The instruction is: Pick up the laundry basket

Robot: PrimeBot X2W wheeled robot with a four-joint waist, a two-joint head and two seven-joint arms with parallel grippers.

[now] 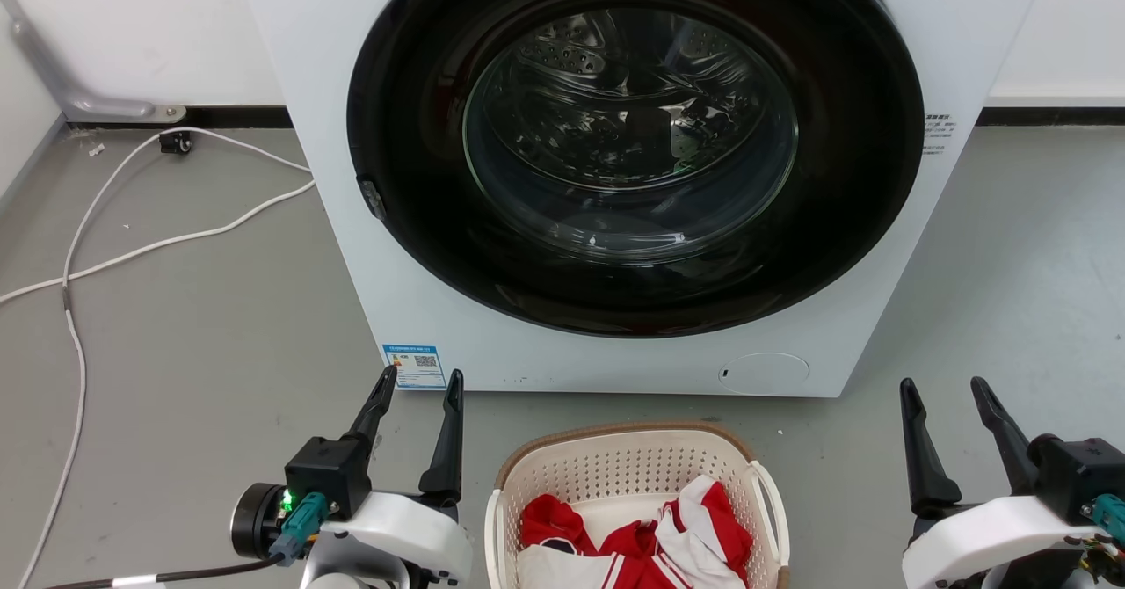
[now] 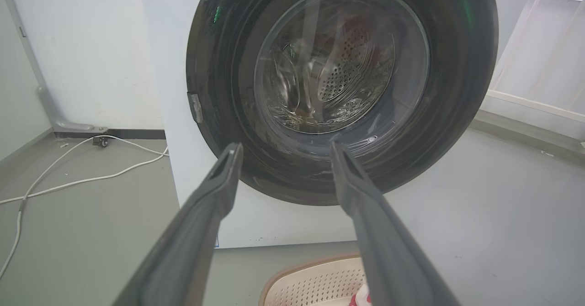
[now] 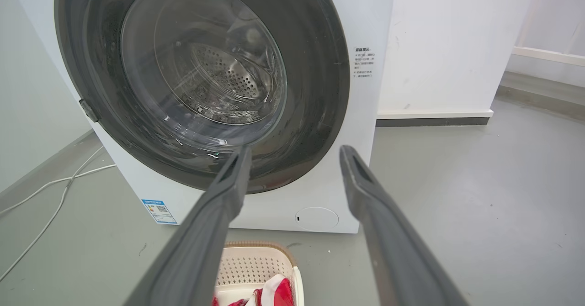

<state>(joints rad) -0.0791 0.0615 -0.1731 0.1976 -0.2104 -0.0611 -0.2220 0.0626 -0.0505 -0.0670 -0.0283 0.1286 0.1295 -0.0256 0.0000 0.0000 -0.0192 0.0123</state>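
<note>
My left gripper will next grab the open laundry basket by its white loop handle (image 1: 492,531) to keep it level, and loose red and white clothes (image 1: 642,541) lie inside.
The laundry basket (image 1: 615,461), cream perforated plastic with a brown rim and white loop handles, stands on the floor at the bottom centre of the head view, with red and white clothes (image 1: 642,541) in it. Its far rim shows in the left wrist view (image 2: 311,278) and the right wrist view (image 3: 256,262). My left gripper (image 1: 420,382) hovers open to the left of the basket, apart from it. Open too, my right gripper (image 1: 946,389) stands well to the basket's right. Neither holds anything.
A white front-loading washing machine (image 1: 334,176) with its round dark door (image 1: 633,145) shut stands right behind the basket. White cables (image 1: 132,246) trail over the grey floor at the left. A wall runs behind, and open floor lies to the right.
</note>
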